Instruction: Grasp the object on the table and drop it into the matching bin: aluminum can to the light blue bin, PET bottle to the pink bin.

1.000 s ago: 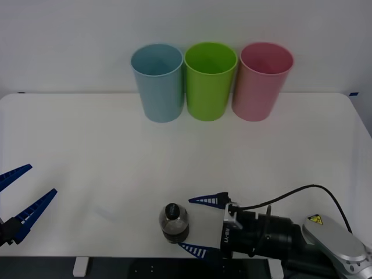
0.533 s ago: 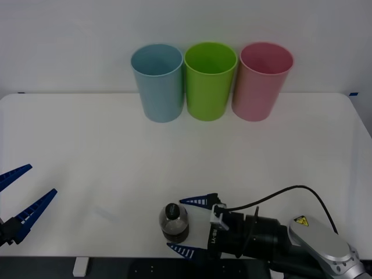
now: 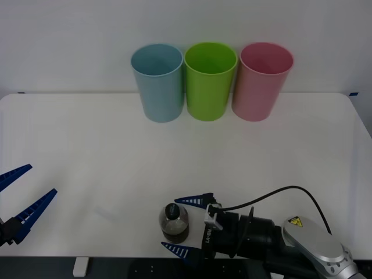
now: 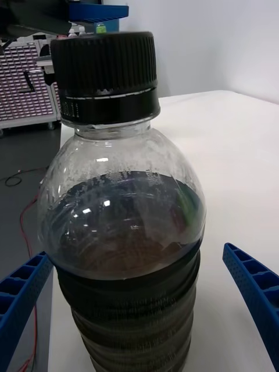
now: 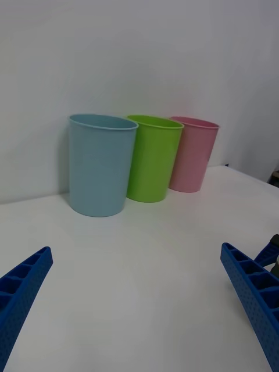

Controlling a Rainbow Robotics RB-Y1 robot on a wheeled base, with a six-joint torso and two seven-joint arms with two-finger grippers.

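The bottle's shoulder (image 4: 124,161) slopes in toward the cap, so my right gripper will next grab the bottle by its straight labeled body (image 4: 133,316) to drop it into the pink bin.
The PET bottle (image 3: 174,221) stands upright near the front edge of the white table (image 3: 87,145), clear plastic with dark liquid and a black cap. My right gripper (image 3: 186,226) is open, its blue fingers on either side of the bottle without touching it; the right wrist view has the bottle (image 4: 122,232) close up between the fingertips. At the back stand the light blue bin (image 3: 157,82) and the pink bin (image 3: 263,81). My left gripper (image 3: 20,200) hangs open at the table's front left corner, far from the bottle.
A lime green bin (image 3: 210,80) stands between the light blue bin and the pink bin, all three touching in a row by the white wall. From the left wrist view the bins (image 5: 142,160) stand across bare tabletop.
My right gripper has slid left along the front edge, so its open fingers now straddle the bottle. The bottle and the left arm have not moved.
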